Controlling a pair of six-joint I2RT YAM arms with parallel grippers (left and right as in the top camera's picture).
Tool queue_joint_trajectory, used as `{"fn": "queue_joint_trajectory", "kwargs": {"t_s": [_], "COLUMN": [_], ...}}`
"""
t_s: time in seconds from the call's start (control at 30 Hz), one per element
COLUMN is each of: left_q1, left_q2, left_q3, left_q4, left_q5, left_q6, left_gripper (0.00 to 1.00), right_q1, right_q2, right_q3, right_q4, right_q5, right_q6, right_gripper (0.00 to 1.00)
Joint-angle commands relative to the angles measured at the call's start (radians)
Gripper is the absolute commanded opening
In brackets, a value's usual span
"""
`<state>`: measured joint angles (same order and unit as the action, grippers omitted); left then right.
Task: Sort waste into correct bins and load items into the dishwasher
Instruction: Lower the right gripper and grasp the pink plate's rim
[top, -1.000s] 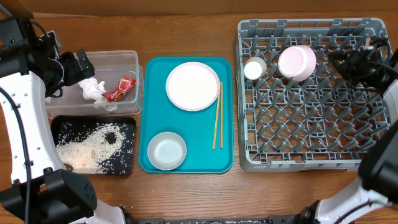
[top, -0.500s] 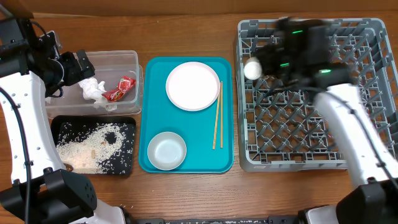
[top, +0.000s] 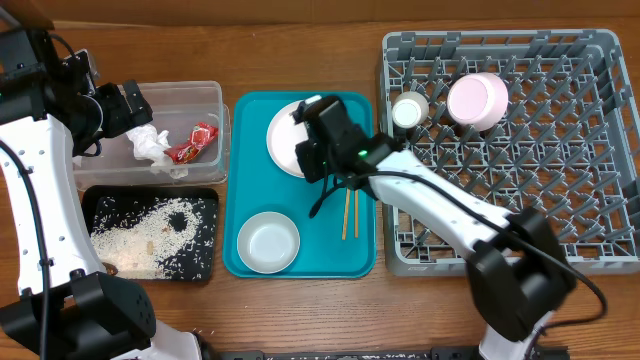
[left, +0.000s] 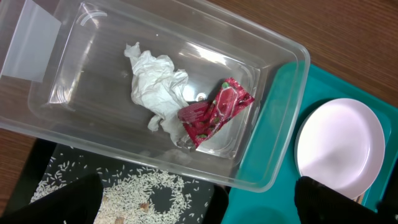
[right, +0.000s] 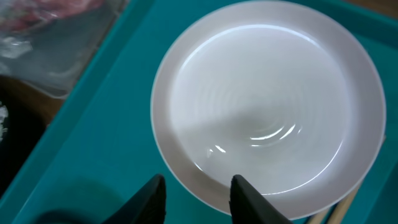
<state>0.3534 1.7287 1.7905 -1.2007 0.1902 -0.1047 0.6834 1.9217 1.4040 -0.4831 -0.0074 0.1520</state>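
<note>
The pale pink plate's opposite edge needs to stay free to slot upright into the dish rack. My right gripper needs to grab the plate by its near rim.
My right gripper hovers open over the near-left rim of the pale pink plate, holding nothing. Two chopsticks lie right of the plate, and a small white bowl sits nearer the front. In the grey dish rack stand the pink bowl and cream cup. My left gripper is wide open above the clear tub, which holds the tissue and red wrapper. Rice lies in the black tray.
The plate, chopsticks and white bowl rest on a teal serving tray between the bins and the rack. The right arm stretches across the tray's right edge and the rack's near-left corner.
The right arm swung from the rack's far right across to the plate on the teal tray, and its jaws opened wider. The left arm stayed still.
</note>
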Motion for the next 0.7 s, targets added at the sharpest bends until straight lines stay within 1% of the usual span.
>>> {"fn": "queue_joint_trajectory", "kwargs": {"t_s": [0.0,0.1,0.17,0.23,0.3,0.5,0.67], "left_q1": [0.000,0.000,0.000,0.000,0.000,0.000,0.000], "left_q2": [-0.016,-0.016,-0.016,-0.016,-0.016,-0.016,-0.016], "left_q3": [0.025,0.025,0.025,0.025,0.025,0.025,0.025], "left_q4": [0.001,0.001,0.001,0.001,0.001,0.001,0.001], "left_q5": [0.009,0.009,0.009,0.009,0.009,0.009,0.009], "left_q6": [-0.008,-0.007,-0.008,-0.007,-0.007,-0.007,-0.008], "left_gripper": [1.00,1.00,1.00,1.00,1.00,1.00,1.00], "right_q1": [-0.004,-0.004,-0.004,-0.004,-0.004,-0.004,-0.003], "right_q2": [0.060,0.104,0.126,0.144,0.153,0.156,0.156], "right_q3": [0.005,0.005,0.005,0.005,0.005,0.005,0.005], "right_q4": [0.037,0.056,0.066,0.079,0.086,0.090,0.078], "right_q5": [0.051,0.042,0.008,-0.050,-0.084,-0.100,-0.127], "right_q6": [-0.003,-0.005,-0.016,-0.056,-0.057,-0.064,-0.134], "right_gripper": [0.43,0.49,0.50,0.50,0.51,0.57,0.57]}}
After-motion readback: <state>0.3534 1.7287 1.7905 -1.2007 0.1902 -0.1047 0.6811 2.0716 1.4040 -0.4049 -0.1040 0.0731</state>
